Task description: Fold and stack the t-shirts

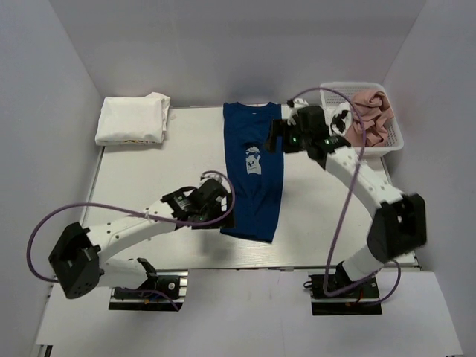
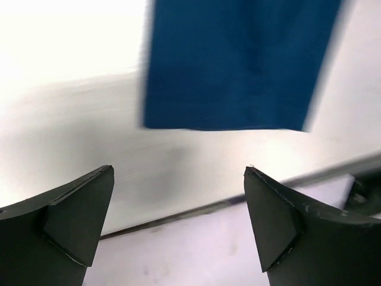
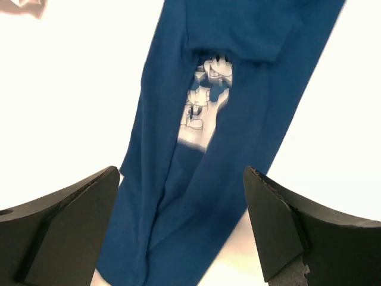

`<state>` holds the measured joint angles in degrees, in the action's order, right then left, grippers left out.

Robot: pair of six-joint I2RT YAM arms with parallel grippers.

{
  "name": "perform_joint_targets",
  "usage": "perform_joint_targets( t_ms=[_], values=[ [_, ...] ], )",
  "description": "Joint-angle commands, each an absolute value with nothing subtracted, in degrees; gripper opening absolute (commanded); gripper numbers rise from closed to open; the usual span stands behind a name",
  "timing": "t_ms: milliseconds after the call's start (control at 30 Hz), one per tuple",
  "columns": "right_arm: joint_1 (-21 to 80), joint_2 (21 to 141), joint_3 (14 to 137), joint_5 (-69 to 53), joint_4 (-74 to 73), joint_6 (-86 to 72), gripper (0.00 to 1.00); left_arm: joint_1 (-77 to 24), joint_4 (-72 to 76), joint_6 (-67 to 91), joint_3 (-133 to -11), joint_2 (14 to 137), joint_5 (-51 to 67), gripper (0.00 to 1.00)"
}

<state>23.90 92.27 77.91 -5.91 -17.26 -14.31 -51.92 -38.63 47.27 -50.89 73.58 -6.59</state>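
Note:
I need to fold the t-shirt over, so next I should grab the navy blue t-shirt's near hem corner (image 2: 154, 120) with my left gripper. The other hem corner remains for my right gripper.
A navy blue t-shirt (image 1: 253, 171), folded lengthwise into a long strip with its pale cartoon print (image 1: 254, 159) showing, lies flat mid-table. My left gripper (image 1: 220, 216) is open and empty at the strip's near left corner; the left wrist view shows the hem (image 2: 238, 65) ahead of the gripper (image 2: 178, 196). My right gripper (image 1: 275, 140) is open and empty above the strip's far right edge; the right wrist view shows the gripper (image 3: 181, 202) over the shirt (image 3: 238, 167) and print (image 3: 205, 101). Folded white t-shirts (image 1: 134, 119) are stacked at the far left. A dusty pink t-shirt (image 1: 370, 115) lies crumpled in the basket.
A white mesh basket (image 1: 394, 141) stands at the far right corner, close behind my right wrist. White walls enclose the table on three sides. The table's near edge (image 2: 226, 202) runs just below my left fingers.

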Motion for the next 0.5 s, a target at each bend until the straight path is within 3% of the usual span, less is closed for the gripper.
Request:
perform_joint_targets(
  t_ms=[0, 267, 467],
  values=[
    [24.08, 85.57, 61.86, -0.44, -17.39, -23.17, 0.90, -50.37, -36.41, 51.69, -45.63, 71.29, -11.08, 1.00],
    [28.91, 69.00, 36.24, -14.14, -18.90, -31.19, 0.90, -46.93, -31.65, 49.75, -46.58, 82.24, -7.83, 1.00],
    [33.66, 68.64, 32.25, -17.75, -17.49, -35.42, 0.90, -45.35, -26.11, 49.22, -44.57, 85.34, -5.19, 0.92]
  ],
)
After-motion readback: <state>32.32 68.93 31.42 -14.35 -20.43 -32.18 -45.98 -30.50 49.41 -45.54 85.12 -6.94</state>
